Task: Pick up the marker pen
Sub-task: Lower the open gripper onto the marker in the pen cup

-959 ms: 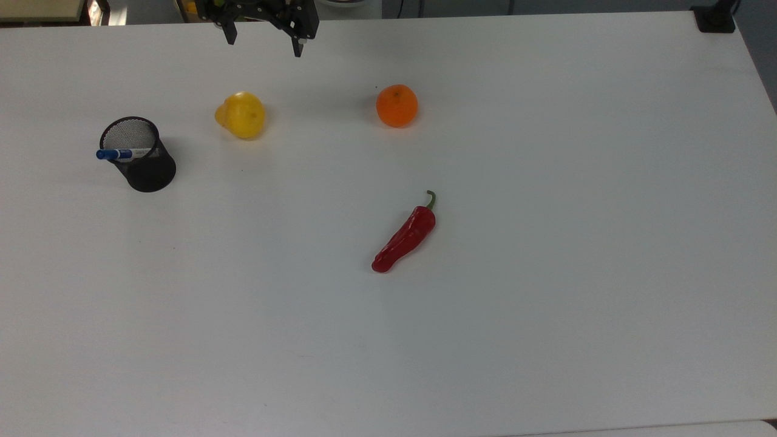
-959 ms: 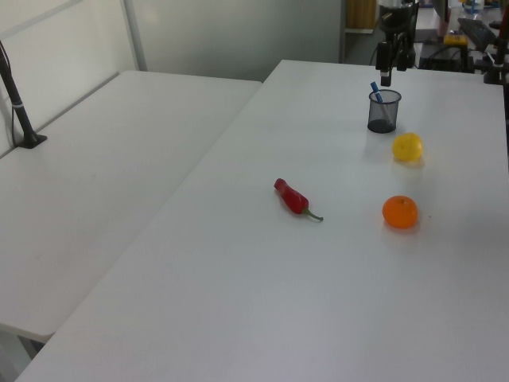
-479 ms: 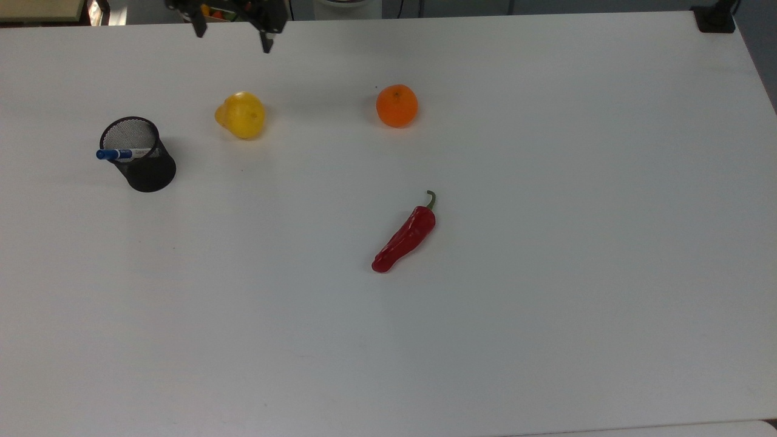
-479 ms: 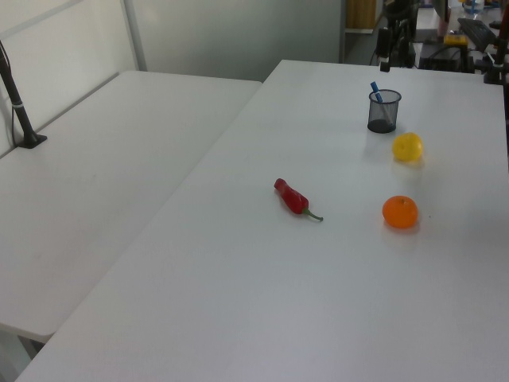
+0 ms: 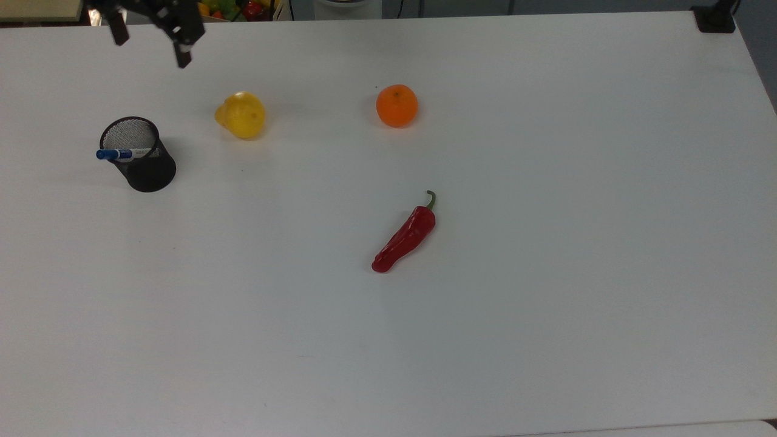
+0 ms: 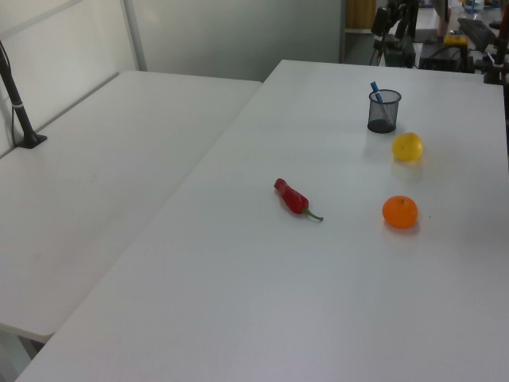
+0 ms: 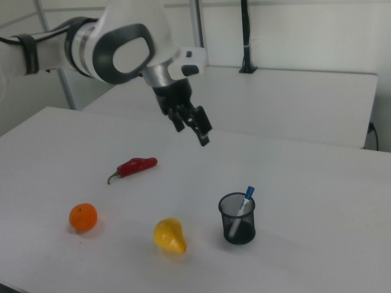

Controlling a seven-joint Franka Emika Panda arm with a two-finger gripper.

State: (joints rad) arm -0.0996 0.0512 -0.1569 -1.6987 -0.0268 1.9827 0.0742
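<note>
I need to take the marker pen out of the mesh cup [image 6: 383, 118] next, so I should grip it by its capped upper end [image 6: 374, 86] with my gripper.
The marker pen [image 5: 121, 153] has a white barrel and a blue cap. It stands tilted in a black mesh cup [image 5: 149, 173] at the top view's left, cap end poking over the rim. My gripper [image 5: 150, 45] hangs open and holds nothing, above the table's far edge, beyond the cup and slightly to the top view's right of it. In the right view the gripper [image 7: 192, 133] hovers high above the table, up and left of the cup [image 7: 229, 233] and marker pen [image 7: 245, 201]. The left view shows the marker pen [image 6: 375, 90] in the cup [image 6: 383, 118].
A yellow pear [image 5: 241, 115], an orange [image 5: 396, 105] and a red chilli [image 5: 405, 237] lie on the white table, to the top view's right of the cup. A black post base [image 5: 716, 18] sits at the far right corner. A second table [image 6: 95, 175] adjoins in the left view.
The gripper has travelled to the top view's left along the far edge, from beyond the pear to beyond the cup, staying open. Nothing on the table has moved.
</note>
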